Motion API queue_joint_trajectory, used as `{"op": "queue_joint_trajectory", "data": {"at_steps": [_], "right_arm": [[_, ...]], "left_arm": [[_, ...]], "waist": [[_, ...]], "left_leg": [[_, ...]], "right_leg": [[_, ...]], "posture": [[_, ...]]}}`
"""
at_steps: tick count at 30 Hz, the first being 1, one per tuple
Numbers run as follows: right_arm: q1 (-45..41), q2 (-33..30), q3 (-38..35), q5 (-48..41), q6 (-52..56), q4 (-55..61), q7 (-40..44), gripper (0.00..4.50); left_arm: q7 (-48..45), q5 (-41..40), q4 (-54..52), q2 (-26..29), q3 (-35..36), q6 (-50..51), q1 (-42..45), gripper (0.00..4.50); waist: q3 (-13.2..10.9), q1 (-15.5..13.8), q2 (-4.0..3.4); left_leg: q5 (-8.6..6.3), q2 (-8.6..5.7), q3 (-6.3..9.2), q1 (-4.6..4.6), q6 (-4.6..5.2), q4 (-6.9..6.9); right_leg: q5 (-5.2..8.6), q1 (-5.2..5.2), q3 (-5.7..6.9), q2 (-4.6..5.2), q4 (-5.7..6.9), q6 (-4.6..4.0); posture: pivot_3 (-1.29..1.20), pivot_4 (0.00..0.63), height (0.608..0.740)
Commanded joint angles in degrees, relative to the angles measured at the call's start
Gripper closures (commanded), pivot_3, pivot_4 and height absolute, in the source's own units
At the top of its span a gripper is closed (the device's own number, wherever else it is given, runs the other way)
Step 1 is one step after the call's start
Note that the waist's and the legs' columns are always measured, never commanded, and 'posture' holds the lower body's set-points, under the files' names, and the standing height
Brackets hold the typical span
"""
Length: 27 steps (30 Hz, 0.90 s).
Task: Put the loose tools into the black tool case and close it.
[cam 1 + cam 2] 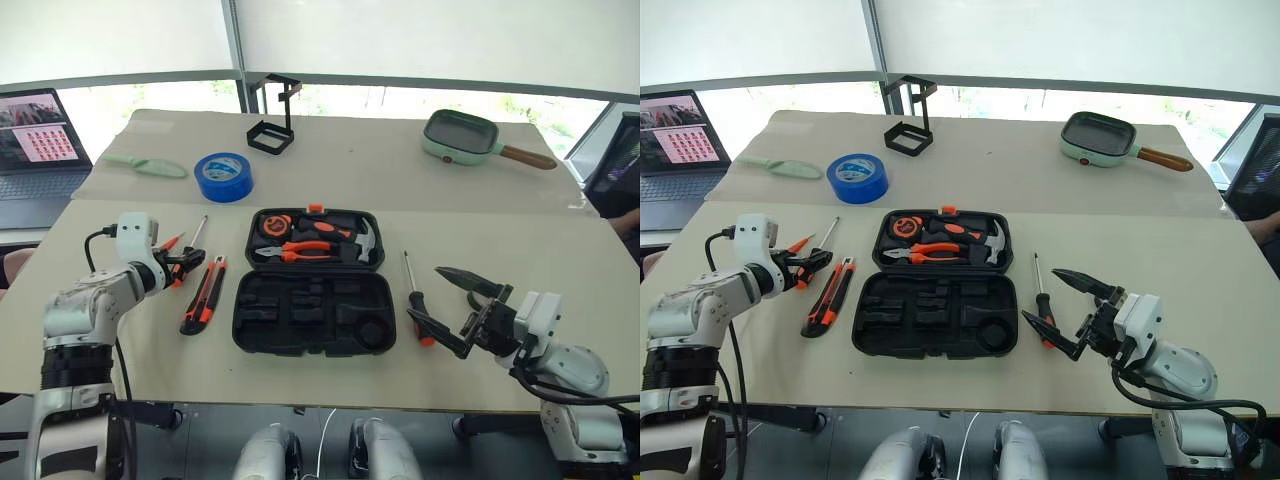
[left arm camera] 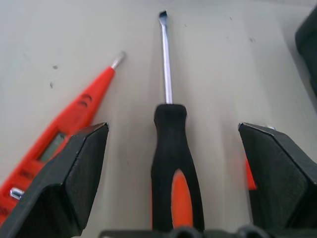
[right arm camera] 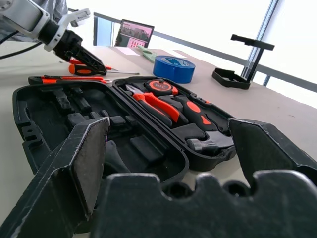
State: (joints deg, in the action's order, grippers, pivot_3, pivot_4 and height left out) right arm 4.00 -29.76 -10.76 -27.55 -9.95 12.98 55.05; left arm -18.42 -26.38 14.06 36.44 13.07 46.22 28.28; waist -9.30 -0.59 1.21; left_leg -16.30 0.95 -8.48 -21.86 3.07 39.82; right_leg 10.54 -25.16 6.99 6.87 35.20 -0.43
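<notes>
The left gripper is ready to close on the handle now, because both fingers are low beside the black-and-orange screwdriver's handle (image 2: 173, 163) in the left wrist view.
The black tool case (image 1: 315, 318) lies open in the middle of the table, with orange-handled pliers, a hammer and a tape measure in its far half. Left of it lie a black-and-orange utility knife (image 1: 203, 295), a thin all-orange screwdriver (image 2: 74, 119) and a black-and-orange screwdriver (image 2: 176, 163). My left gripper (image 1: 190, 263) is open, its fingers on either side of that screwdriver's handle without closing on it. A second black-and-orange screwdriver (image 1: 414, 293) lies right of the case. My right gripper (image 1: 424, 293) hangs open above it, holding nothing.
On the far table stand a big blue tape roll (image 1: 223, 176), a black wire stand (image 1: 272, 125), a green pan (image 1: 460, 135) and a green scoop (image 1: 145, 165). A laptop (image 1: 35, 140) sits at the far left. The near table edge runs just below the case.
</notes>
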Motion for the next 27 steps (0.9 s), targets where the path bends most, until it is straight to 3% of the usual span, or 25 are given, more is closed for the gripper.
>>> {"op": "queue_joint_trajectory", "data": {"at_steps": [1,4,7,13,15,20,24,27], "right_arm": [[-0.4,-0.4,-0.9,-0.2,-1.2,2.0,-0.6,0.06],[-0.9,-0.4,-1.0,-0.2,-0.9,1.9,-1.0,0.06],[-1.7,-0.3,-0.7,0.0,-0.6,1.6,-1.4,0.00],[-2.7,-0.5,-0.6,-0.1,-0.5,1.5,-1.4,0.00],[-3.0,-0.7,-0.4,-0.6,-0.4,1.7,-0.8,0.00],[-3.0,-2.0,0.1,-5.1,3.3,4.9,1.5,0.00],[-3.8,-3.2,-0.7,-4.5,3.8,6.0,1.2,0.00],[-3.4,-3.8,-2.2,-4.4,3.7,5.4,0.8,0.00]], "left_arm": [[-1.1,1.5,0.7,-0.3,-0.1,-0.4,0.2,0.00],[-1.9,1.9,0.9,-0.8,-0.5,0.5,-0.4,0.00],[-2.9,2.3,0.9,-1.0,-0.5,1.0,-0.8,0.68],[-3.7,2.6,0.7,-1.5,1.2,-0.8,-1.6,2.88],[-6.1,1.7,1.1,-2.7,3.5,-7.6,-1.9,3.56],[-16.2,1.8,1.8,-4.3,6.7,-29.0,-4.4,3.56],[-26.9,2.0,-4.8,-1.0,2.5,-34.1,-5.3,3.56],[-39.0,5.5,-8.5,3.6,-6.0,-38.6,-4.0,3.56]], "waist": [[0.0,0.1,0.01],[0.0,0.0,0.01],[0.0,0.0,0.00],[0.0,-0.2,0.00],[0.0,-0.1,0.00],[0.0,-0.1,0.04],[0.0,-0.1,0.04],[0.0,-0.3,0.04]], "left_leg": [[0.01,0.00,0.00,0.00,0.02,0.00],[0.02,0.00,0.00,0.02,0.04,0.01],[0.02,-0.01,0.00,0.05,0.03,0.01],[0.02,-0.03,0.04,0.03,0.04,0.01],[0.02,-0.04,0.04,0.04,0.05,0.01],[0.02,0.00,0.10,-0.07,0.04,0.04],[0.05,0.00,0.14,-0.18,0.11,0.06],[0.02,-0.06,0.14,-0.20,0.07,0.06]], "right_leg": [[-0.03,0.00,0.01,-0.01,0.00,-0.05],[-0.10,0.01,0.03,0.00,0.03,-0.17],[-0.04,0.04,0.02,0.03,0.03,-0.07],[-0.01,0.05,0.01,0.11,0.03,-0.02],[-0.01,0.06,0.01,0.13,0.03,-0.01],[-0.21,0.01,0.01,0.27,0.00,-0.35],[-0.23,-0.03,0.08,0.35,-0.07,-0.39],[-0.19,0.00,0.13,0.19,-0.08,-0.30]], "posture": [[0.00,0.150,0.740],[0.00,0.150,0.740],[0.00,0.150,0.740],[0.00,0.150,0.740],[0.00,0.150,0.740],[0.00,0.150,0.740],[0.00,0.150,0.740],[0.00,0.150,0.740]]}}
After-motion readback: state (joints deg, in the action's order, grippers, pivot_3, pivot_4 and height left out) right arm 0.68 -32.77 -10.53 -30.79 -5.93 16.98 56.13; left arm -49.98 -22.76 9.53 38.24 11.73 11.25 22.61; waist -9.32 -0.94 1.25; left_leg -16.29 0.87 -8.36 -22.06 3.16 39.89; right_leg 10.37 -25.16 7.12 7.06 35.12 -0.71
